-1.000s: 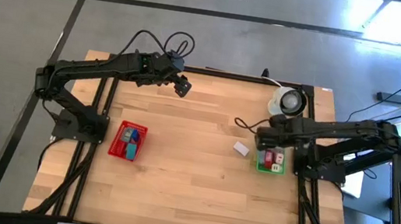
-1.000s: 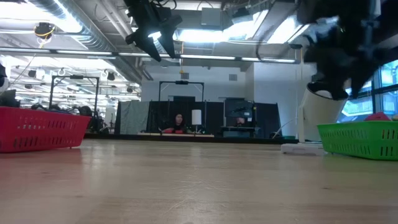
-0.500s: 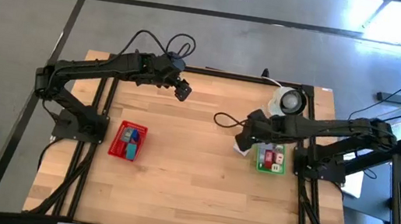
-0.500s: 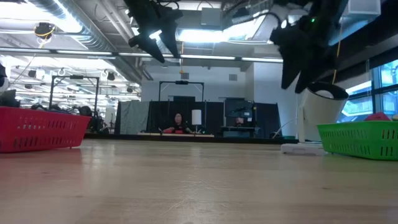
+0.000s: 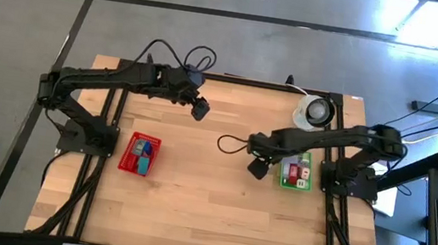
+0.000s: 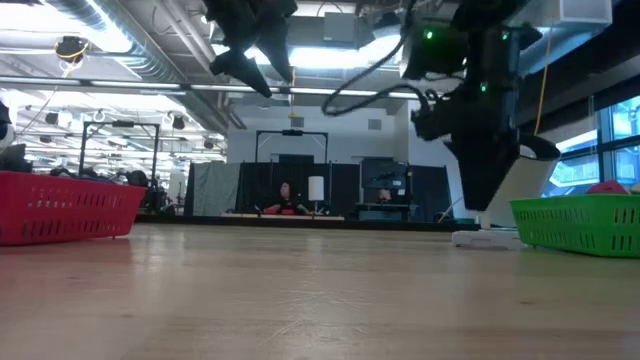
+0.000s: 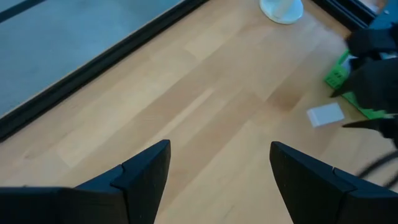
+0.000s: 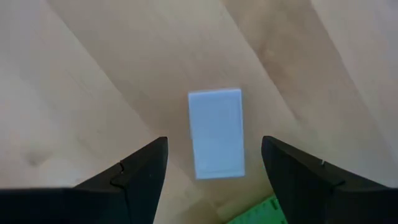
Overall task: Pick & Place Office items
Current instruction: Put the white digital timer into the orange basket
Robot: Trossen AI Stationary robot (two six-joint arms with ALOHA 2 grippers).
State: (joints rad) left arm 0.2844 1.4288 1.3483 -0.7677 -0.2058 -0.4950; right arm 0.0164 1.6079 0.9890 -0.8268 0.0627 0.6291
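Note:
The white block (image 8: 216,132) should go with the office items in the red tray, so my right gripper will next grab it by its long sides.
A small flat white block (image 8: 216,132) lies on the wooden table just left of the green tray (image 5: 283,180), also seen low on the table (image 6: 483,238). My right gripper (image 8: 214,144) hangs open right above it, pointing down (image 6: 487,195), one finger on either side and clear of it (image 5: 257,167). The green tray holds small red, pink and white pieces (image 5: 299,175). The red tray (image 5: 125,161) at the left holds teal, blue and red pieces (image 5: 145,150). My left gripper (image 5: 200,110) is open, high over the far middle of the table (image 7: 219,149).
A white lamp (image 5: 316,110) stands at the far right corner, behind the green tray (image 6: 580,222). A black cable loops from my right arm over the table (image 5: 229,144). Bare wood (image 5: 200,197) lies between the two trays and toward the near edge.
My right gripper has swung from above the green tray toward the table's left and down, rolling its wrist, and now stands over the white block. My left gripper has come a little toward the table's middle and tipped. Neither has changed its opening.

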